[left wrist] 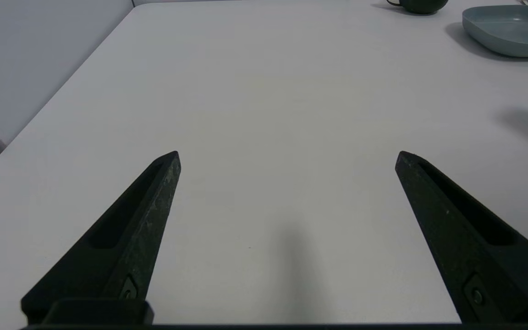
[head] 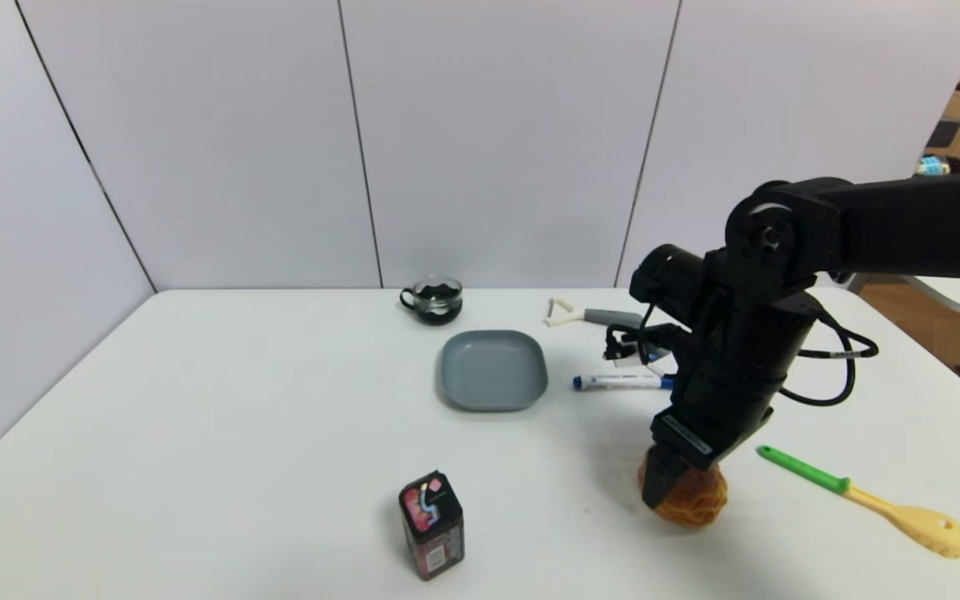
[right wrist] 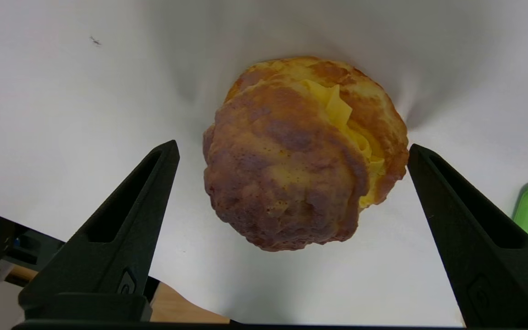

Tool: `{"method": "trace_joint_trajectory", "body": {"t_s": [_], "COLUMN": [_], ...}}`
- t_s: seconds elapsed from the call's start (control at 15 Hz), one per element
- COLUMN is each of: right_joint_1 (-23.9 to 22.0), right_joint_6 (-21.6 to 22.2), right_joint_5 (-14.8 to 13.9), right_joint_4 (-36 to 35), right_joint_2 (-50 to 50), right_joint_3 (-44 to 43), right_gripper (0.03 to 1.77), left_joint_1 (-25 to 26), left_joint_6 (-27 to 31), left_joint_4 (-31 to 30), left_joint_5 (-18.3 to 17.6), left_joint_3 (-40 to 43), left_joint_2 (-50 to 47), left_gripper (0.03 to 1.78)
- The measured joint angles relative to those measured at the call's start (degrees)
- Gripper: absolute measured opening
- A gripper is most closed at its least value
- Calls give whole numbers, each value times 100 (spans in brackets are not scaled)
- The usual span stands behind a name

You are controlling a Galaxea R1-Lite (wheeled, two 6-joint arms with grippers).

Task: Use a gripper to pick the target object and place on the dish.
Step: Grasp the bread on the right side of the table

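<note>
The robot's right gripper should next grab the puff by its rounded crust sides, to place the cream puff (head: 692, 498) on the grey-blue dish (head: 492, 369).
The golden-brown cream puff (head: 692, 498) (right wrist: 305, 156) sits on the white table near its front right, yellow filling showing in a split. My right gripper (head: 673, 487) (right wrist: 291, 151) is down over it, open, one finger on each side of the puff with small gaps. The grey-blue square dish (head: 492, 369) (left wrist: 511, 30) lies empty at mid-table, farther back and to the left of the puff. My left gripper (left wrist: 287, 158) hangs open over bare table with nothing between its fingers; it does not show in the head view.
A dark red-patterned box (head: 432, 525) stands front centre. A glass cup (head: 432, 300) sits behind the dish. A blue-capped marker (head: 622, 382) and a white-grey tool (head: 592, 315) lie right of the dish. A green-handled yellow spatula (head: 863, 500) lies right of the puff.
</note>
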Motion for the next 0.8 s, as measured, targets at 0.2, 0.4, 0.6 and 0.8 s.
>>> {"method": "trace_joint_trajectory", "body": {"t_s": [0.2,0.4,0.6,0.8], "right_joint_1": [-23,-33,-26,-17], "right_joint_6": [0,2,2,20], "right_joint_5": [-35,-33,-24,-16], "right_joint_4": [17,13,13,7], "right_joint_2": [28,55,80,101], "right_joint_3": [6,6,4,4], "right_gripper": [171,171,171,143], "left_joint_1": [0,0,0,0], "left_joint_6": [0,-5,-2,0], "left_joint_4": [2,0,0,0], "left_joint_5": [0,-2,0,2], "left_joint_3": [0,0,0,0], "left_joint_2": [0,0,0,0], "left_gripper": [169,169,169,169]}}
